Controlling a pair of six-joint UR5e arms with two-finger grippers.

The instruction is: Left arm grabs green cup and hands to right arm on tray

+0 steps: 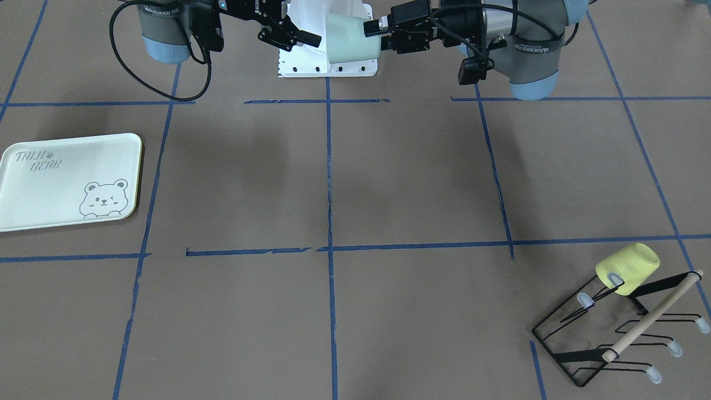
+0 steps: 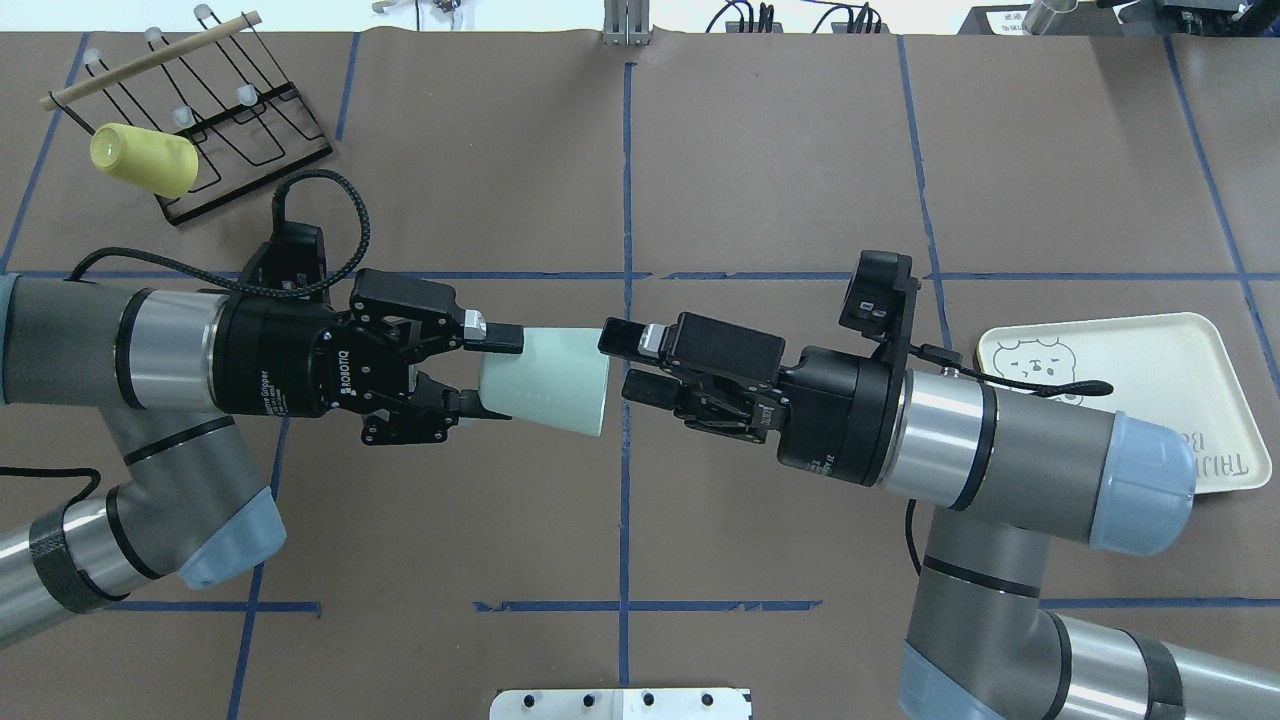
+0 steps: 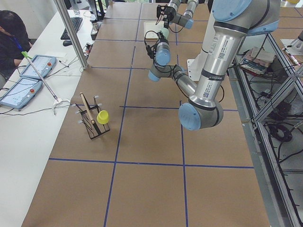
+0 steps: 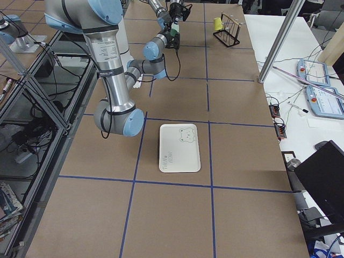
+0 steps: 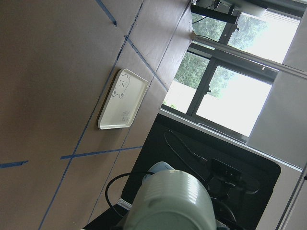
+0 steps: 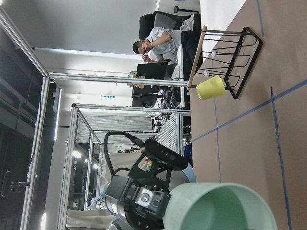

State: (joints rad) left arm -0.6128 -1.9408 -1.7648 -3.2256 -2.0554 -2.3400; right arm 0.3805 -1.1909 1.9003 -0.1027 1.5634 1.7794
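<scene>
The right gripper takes hold of the cup by its wide rim end [image 1: 333, 39] [image 6: 230, 188] next, since my left gripper's fingers already cover the cup's narrow base.
The pale mint-green cup [image 2: 550, 380] hangs on its side in mid-air over the table's middle, and also shows in the front view [image 1: 353, 38]. My left gripper [image 2: 493, 375] is shut on its narrow base end. My right gripper [image 2: 620, 362] is open, its fingertips right at the cup's wide rim and facing the mouth; in the front view [image 1: 304, 34] they stop just short of the rim. The cup's base fills the bottom of the left wrist view [image 5: 172, 201], its open mouth the right wrist view [image 6: 220, 208]. The cream bear tray [image 2: 1180, 370] lies flat beyond my right arm, partly hidden by it.
A pale yellow cup [image 2: 145, 160] hangs on a black wire rack [image 2: 230, 120] at the far left corner. The white robot base plate [image 1: 328, 66] lies at the table's edge between my arms. Blue tape lines cross the brown table. An operator sits beyond the table's left end.
</scene>
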